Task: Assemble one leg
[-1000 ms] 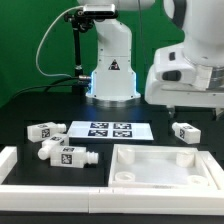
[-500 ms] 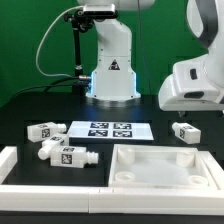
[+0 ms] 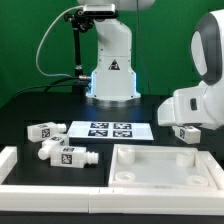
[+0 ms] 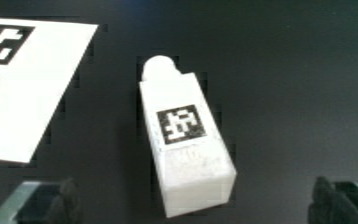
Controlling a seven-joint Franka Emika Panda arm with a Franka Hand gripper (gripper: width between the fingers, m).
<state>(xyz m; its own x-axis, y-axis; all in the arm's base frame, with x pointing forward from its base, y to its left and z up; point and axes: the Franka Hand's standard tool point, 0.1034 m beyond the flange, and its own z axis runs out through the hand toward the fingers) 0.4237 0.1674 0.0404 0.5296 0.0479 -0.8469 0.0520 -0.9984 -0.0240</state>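
The white leg needs its narrower round end free to go into the panel, so my gripper should grip it next by its blocky end (image 4: 195, 183).
In the wrist view a white leg (image 4: 185, 135) with a black-and-white tag lies on the black table. Its blocky end reaches in between my fingers and its narrower round end points away. My gripper (image 4: 190, 205) is open, with one dark fingertip (image 4: 34, 202) on each side of the leg and clear gaps to it. In the exterior view the white hand (image 3: 196, 104) hangs low at the right, just over this leg (image 3: 184, 133), and hides part of it. Three more legs lie at the left: one (image 3: 42, 131), one (image 3: 50, 149) and one (image 3: 72, 157).
The marker board (image 3: 108, 129) lies mid-table and also shows in the wrist view (image 4: 25, 85) beside the leg. A large white square panel (image 3: 165, 178) with raised edges sits at the front. A white frame (image 3: 8, 165) borders the left and front. The robot base (image 3: 108, 70) stands behind.
The hand has come down and moved toward the exterior view's right, and now sits just above the right-hand leg. The parts on the table have not moved.
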